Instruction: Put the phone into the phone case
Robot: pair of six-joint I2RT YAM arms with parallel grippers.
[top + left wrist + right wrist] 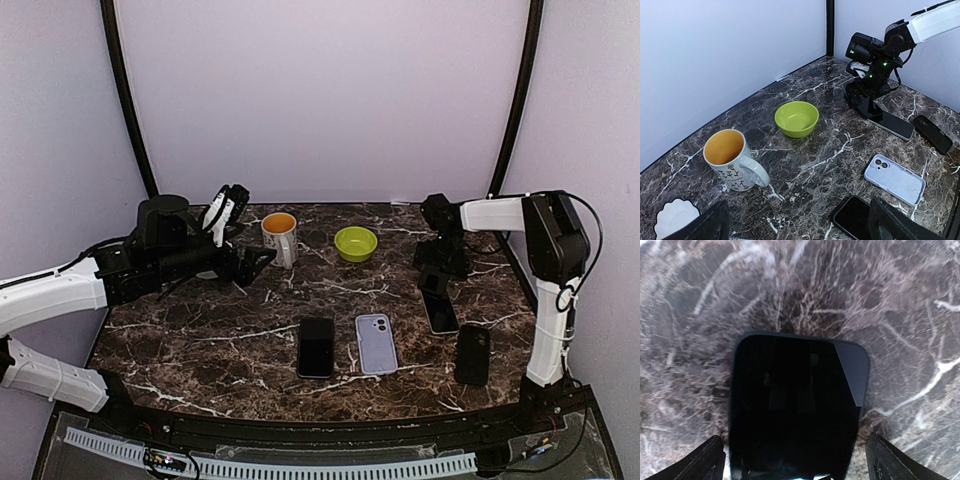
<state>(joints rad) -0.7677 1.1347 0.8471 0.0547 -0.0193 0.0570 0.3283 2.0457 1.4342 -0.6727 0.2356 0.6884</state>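
The two long edges of the phone (pixel 434 284) are between my fingers, so my right gripper should close now and would hold the phone.
A phone (pixel 440 312) with a black screen lies flat on the right of the marble table. My right gripper (pixel 433 284) is open around another black phone just behind it. In the right wrist view the phone (pixel 797 405) lies between the two spread fingertips (pixel 707 462), which do not touch it. A light blue phone case (pixel 376 343) lies camera cut-out up near the front middle, also in the left wrist view (pixel 894 179). A third black phone (pixel 316 347) lies left of the case. My left gripper (pixel 252 262) is open and empty, hovering near the mug.
A white mug (pixel 280 237) with an orange inside and a green bowl (pixel 355 243) stand at the back middle. A dark phone-shaped item (pixel 473 353) lies at the front right. A white scalloped dish (pixel 672 217) sits under the left gripper. Walls enclose the table's back and sides.
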